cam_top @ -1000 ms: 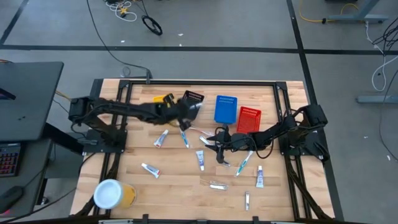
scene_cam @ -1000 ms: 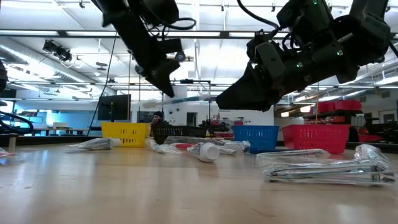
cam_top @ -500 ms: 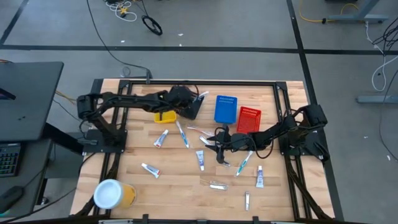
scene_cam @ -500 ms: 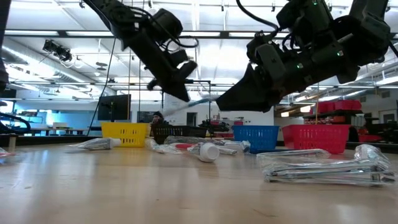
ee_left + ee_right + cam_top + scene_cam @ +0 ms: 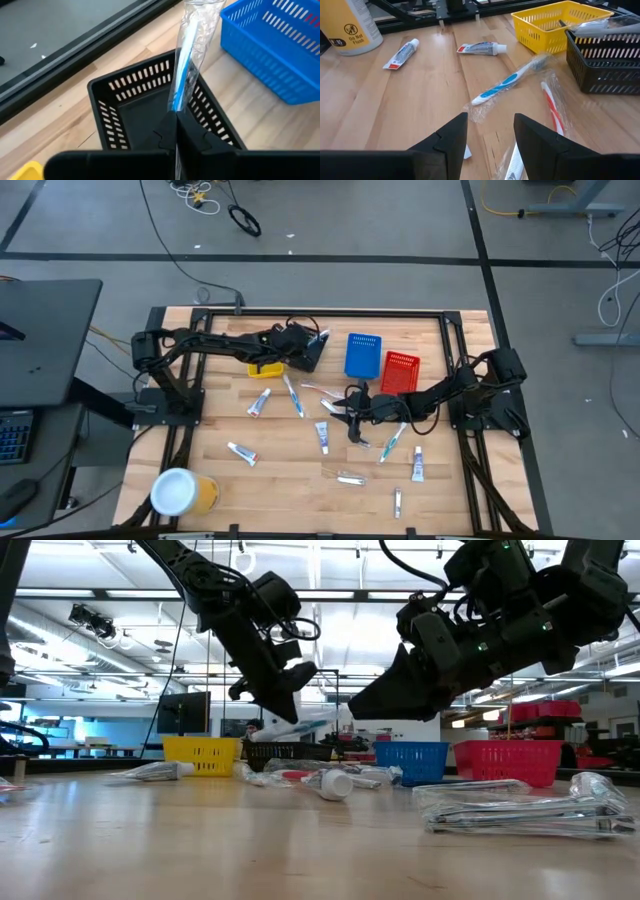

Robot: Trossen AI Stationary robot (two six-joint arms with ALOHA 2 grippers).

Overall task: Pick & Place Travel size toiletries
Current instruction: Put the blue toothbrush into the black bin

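The toothbrush is ready for my left gripper to release: from fingers inside the black basket's outline, it crosses its far corner [image 5: 173,53] and would rest there.
My left gripper [image 5: 176,131] is shut on a blue-white toothbrush in a clear wrapper [image 5: 192,45]. It hovers over the black mesh basket [image 5: 131,107], which stands at the table's far middle [image 5: 310,356]. In the low view the brush [image 5: 305,727] sticks out of the gripper [image 5: 278,705] above the table. My right gripper [image 5: 490,135] is open and hangs above the table's middle [image 5: 350,416], touching nothing. Another wrapped blue-white toothbrush [image 5: 506,81], a wrapped red one [image 5: 553,108] and two white tubes [image 5: 400,54] [image 5: 481,48] lie flat beyond it. My left gripper pinches the wrapped toothbrush between its two fingers by one end [image 5: 176,106]. The brush runs on along the fingers past their tips, with its free end [image 5: 200,12] out toward the blue basket. It is lifted clear over the black basket's open top, close to level.
In the far row the yellow basket [image 5: 266,367], blue basket [image 5: 362,354] and red basket [image 5: 400,372] flank the black one. A big yellow cup with a white lid [image 5: 180,492] stands near the near left corner. Tubes, a sachet [image 5: 350,477] and a razor [image 5: 397,502] lie scattered.
My left gripper, still shut on the toothbrush, has shifted it a little further toward the far edge at the black basket, then lowered it a little. The right arm has kept still.
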